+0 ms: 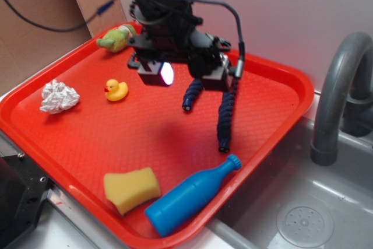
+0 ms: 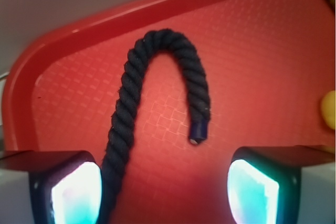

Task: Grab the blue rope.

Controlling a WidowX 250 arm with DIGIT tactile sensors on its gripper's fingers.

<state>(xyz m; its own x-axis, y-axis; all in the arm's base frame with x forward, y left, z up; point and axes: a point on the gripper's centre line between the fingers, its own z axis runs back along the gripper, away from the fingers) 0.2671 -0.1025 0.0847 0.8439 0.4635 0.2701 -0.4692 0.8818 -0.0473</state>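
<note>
It isn't time to close on the rope yet: my fingers are above the rope in the wrist view, with bare red tray between them, so my gripper needs to come down first.
The blue rope [image 1: 226, 115] lies on the red tray [image 1: 70, 144] toward its back right, bent into an arch with both ends pointing forward. In the wrist view the blue rope [image 2: 128, 87] curves up and over; its long leg runs down past the inner side of the left finger [image 2: 73, 190], and its short end [image 2: 198, 131] stops ahead of the jaws. My gripper [image 1: 189, 77] hangs near the open end of the arch, open wide. Between the fingers of the gripper [image 2: 165, 182] there is mostly bare tray.
On the tray are a yellow duck [image 1: 116, 90], crumpled silver foil [image 1: 59, 97], a green plush toy [image 1: 118, 38], a yellow sponge [image 1: 132, 189] and a bright blue bottle [image 1: 190, 196]. A sink [image 1: 303, 220] with a grey faucet [image 1: 338, 86] lies to the right.
</note>
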